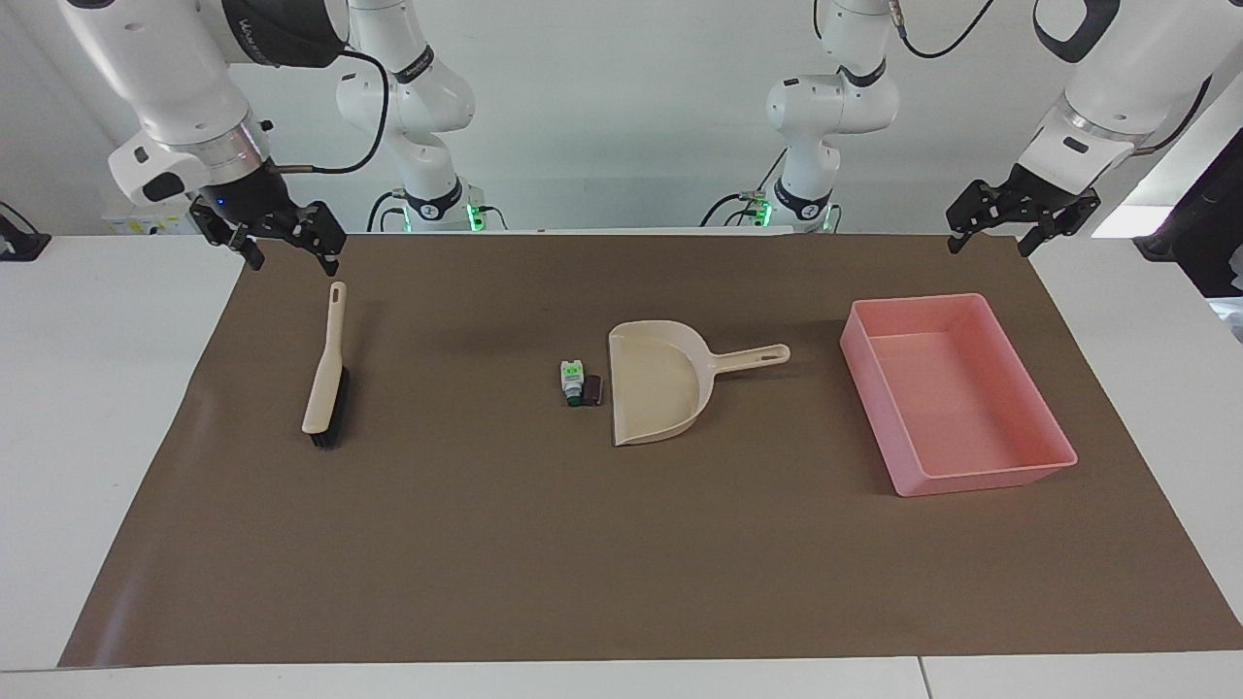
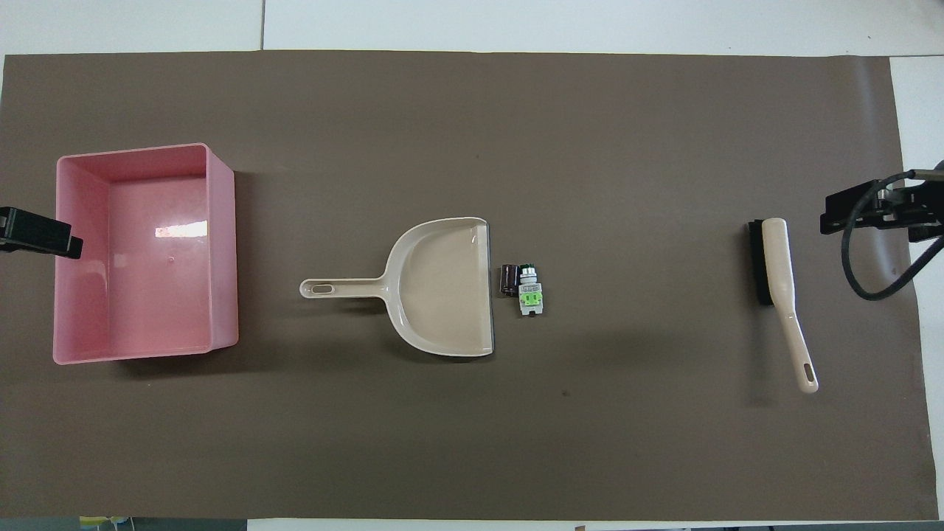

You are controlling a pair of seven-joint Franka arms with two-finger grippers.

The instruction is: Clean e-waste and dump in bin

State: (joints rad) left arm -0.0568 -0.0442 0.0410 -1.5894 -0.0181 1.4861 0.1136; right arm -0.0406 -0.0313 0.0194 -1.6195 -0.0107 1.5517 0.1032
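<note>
The beige brush needs its black bristles free to sweep the e-waste, so my right gripper will grab the brush by its handle (image 2: pixel 796 345) next.
Two small pieces of e-waste lie side by side at the middle of the mat: a white piece with green marks (image 1: pixel 572 379) (image 2: pixel 530 293) and a dark block (image 1: pixel 592 390) (image 2: pixel 508 280). They sit just off the open lip of a beige dustpan (image 1: pixel 655 388) (image 2: pixel 442 295). The pink bin (image 1: pixel 913 304) (image 2: pixel 221 251) stands empty toward the left arm's end. My left gripper (image 1: pixel 991 243) (image 2: pixel 37 232) hangs open over the mat's edge beside the bin. My right gripper (image 1: pixel 291 257) (image 2: pixel 877 210) hangs open over the mat's edge beside the brush. Neither holds anything.
A beige brush with black bristles (image 1: pixel 327 374) (image 2: pixel 782 280) lies toward the right arm's end, its handle pointing to the robots. The dustpan's handle points at the bin. A brown mat (image 1: pixel 486 544) covers the white table.
</note>
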